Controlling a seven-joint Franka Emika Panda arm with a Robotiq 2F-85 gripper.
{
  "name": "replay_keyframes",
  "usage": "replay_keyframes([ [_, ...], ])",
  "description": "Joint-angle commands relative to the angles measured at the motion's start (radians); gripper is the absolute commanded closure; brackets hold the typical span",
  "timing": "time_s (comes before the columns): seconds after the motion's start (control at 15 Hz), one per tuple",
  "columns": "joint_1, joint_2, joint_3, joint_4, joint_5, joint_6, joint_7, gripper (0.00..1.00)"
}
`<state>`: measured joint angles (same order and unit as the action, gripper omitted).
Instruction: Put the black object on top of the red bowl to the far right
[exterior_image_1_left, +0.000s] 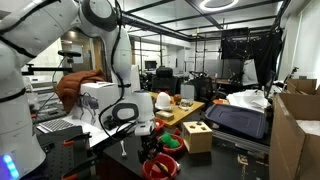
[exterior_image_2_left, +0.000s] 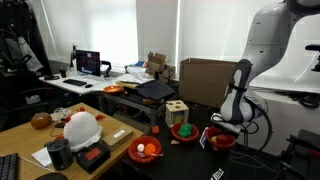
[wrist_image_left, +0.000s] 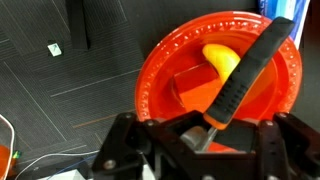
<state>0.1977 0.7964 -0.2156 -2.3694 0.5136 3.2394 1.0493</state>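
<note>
The black handle (wrist_image_left: 250, 72) crosses over the red bowl's open inside, its lower end within the bowl's rim, so it is now time for my gripper to release it.
In the wrist view my gripper (wrist_image_left: 200, 135) is shut on the lower end of the black object (wrist_image_left: 245, 65). It is a long black handle with an orange edge, and it slants up over the red bowl (wrist_image_left: 160, 70). A yellow piece (wrist_image_left: 220, 58) lies inside the bowl, partly under the handle. In both exterior views the gripper (exterior_image_2_left: 222, 125) (exterior_image_1_left: 148, 128) hangs low just above this bowl (exterior_image_2_left: 222, 141) (exterior_image_1_left: 158, 167) on the dark table. The black object is too small to make out there.
Two more red bowls (exterior_image_2_left: 185, 130) (exterior_image_2_left: 145, 150) with small items stand nearby. A wooden block with holes (exterior_image_2_left: 177, 111) (exterior_image_1_left: 197, 135) sits behind them. A white tag (wrist_image_left: 54, 48) lies on the dark mat. Cardboard boxes (exterior_image_1_left: 295, 135) and cluttered desks (exterior_image_2_left: 100, 85) surround the table.
</note>
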Motion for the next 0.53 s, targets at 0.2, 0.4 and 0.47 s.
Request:
replay_keyframes([
  [0.2,0.03,-0.031,-0.021,-0.029,0.013,0.011,0.007,1.0],
  [0.4,0.031,-0.029,-0.019,-0.026,0.012,0.015,0.005,0.67],
  [0.47,0.034,-0.026,-0.019,-0.025,0.012,0.014,0.006,0.6],
])
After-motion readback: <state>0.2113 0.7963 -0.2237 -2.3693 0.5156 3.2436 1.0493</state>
